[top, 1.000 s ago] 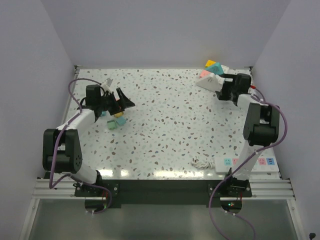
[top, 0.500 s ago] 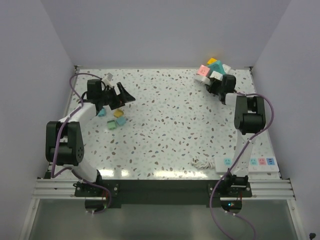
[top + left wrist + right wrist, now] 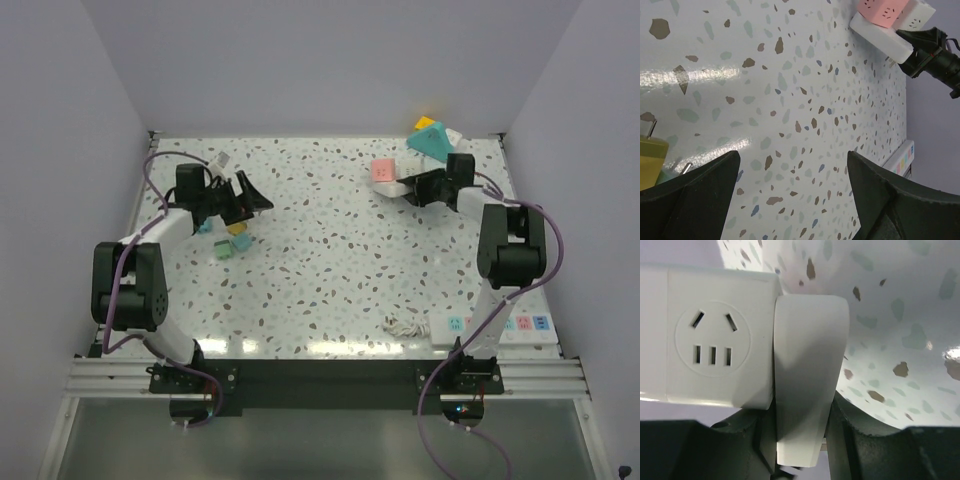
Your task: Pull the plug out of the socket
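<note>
I will next grab the pink part of the socket block (image 3: 382, 170) (image 3: 880, 12) across its sides with my left gripper, while my right gripper holds the white part, to pull them apart.
In the right wrist view my right gripper (image 3: 800, 416) is shut on a white wedge-shaped power strip (image 3: 810, 365), which sits flush against the side of a white socket block (image 3: 710, 355). From above, the block shows a pink face (image 3: 383, 170) at the back right of the table, with the right gripper (image 3: 412, 188) just to its right. My left gripper (image 3: 258, 198) hovers open over the back left, holding nothing. Its wrist view shows the left gripper (image 3: 792, 160) wide apart above bare table, with the pink and white socket block (image 3: 880, 12) far across.
A yellow and teal wedge-shaped block (image 3: 432, 137) lies in the back right corner. Small yellow (image 3: 237, 228), green (image 3: 226, 248) and teal (image 3: 205, 226) plugs lie beside the left gripper. A white power strip (image 3: 500, 325) with a coiled cable (image 3: 405, 325) lies at the front right.
The right gripper closed on the wedge-shaped power strip and swung left and nearer, carrying the pink-faced block away from the yellow and teal block. The left arm barely moved.
</note>
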